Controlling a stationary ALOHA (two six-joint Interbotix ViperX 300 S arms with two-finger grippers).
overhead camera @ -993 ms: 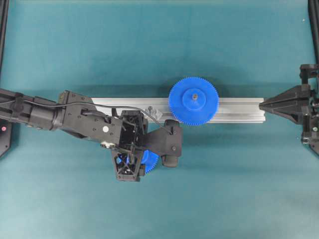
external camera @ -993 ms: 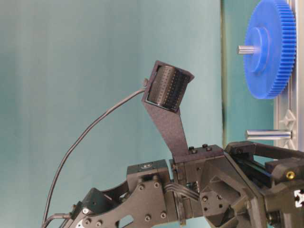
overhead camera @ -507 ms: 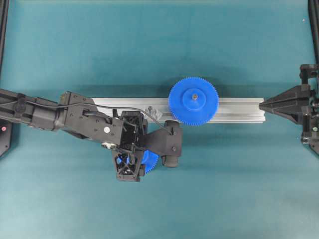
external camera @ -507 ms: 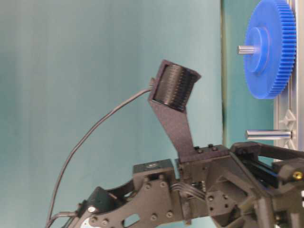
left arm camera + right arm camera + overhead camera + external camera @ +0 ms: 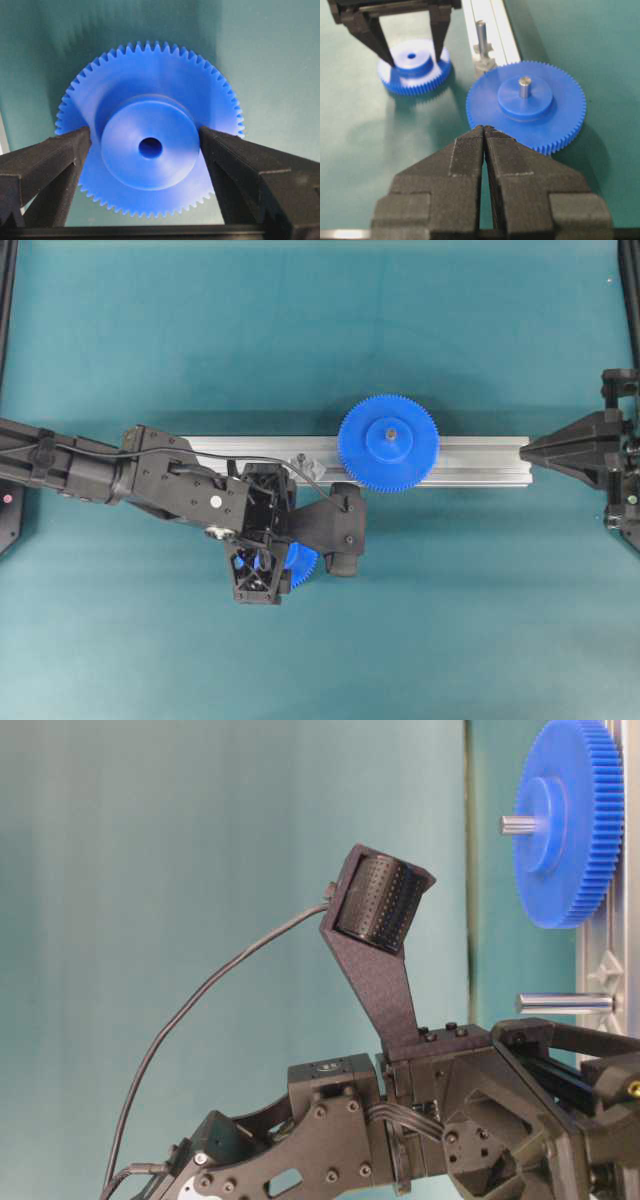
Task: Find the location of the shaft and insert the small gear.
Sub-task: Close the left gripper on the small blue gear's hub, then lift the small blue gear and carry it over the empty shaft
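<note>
The left gripper's fingers are on either side of the small gear's raised middle in the left wrist view, so it is time to close on it.
The small gear [image 5: 150, 145] is a blue toothed disc with a raised hub and a dark centre hole. It lies flat on the teal mat [image 5: 300, 562], just in front of the rail. My left gripper [image 5: 145, 136] hangs over it, open, with one finger [image 5: 70, 152] on each side of the hub. The right wrist view shows the same straddle [image 5: 412, 56]. The shaft [image 5: 481, 31] is a short silvery pin standing on the rail [image 5: 300, 457], bare, to the left of the larger gear. My right gripper [image 5: 484, 129] is shut and holds nothing, near the rail's right end [image 5: 528, 450].
The wider blue gear [image 5: 388, 443] sits on its own grey pin on the aluminium rail [image 5: 470, 460]. In the table-level view it [image 5: 565, 820] is just above the bare shaft [image 5: 565, 1004]. Black frame posts stand at the table's left and right edges.
In the table-level view the left arm's wrist and its camera mount have shifted slightly right. The jaws stay wide, and the small gear and right arm have not moved.
</note>
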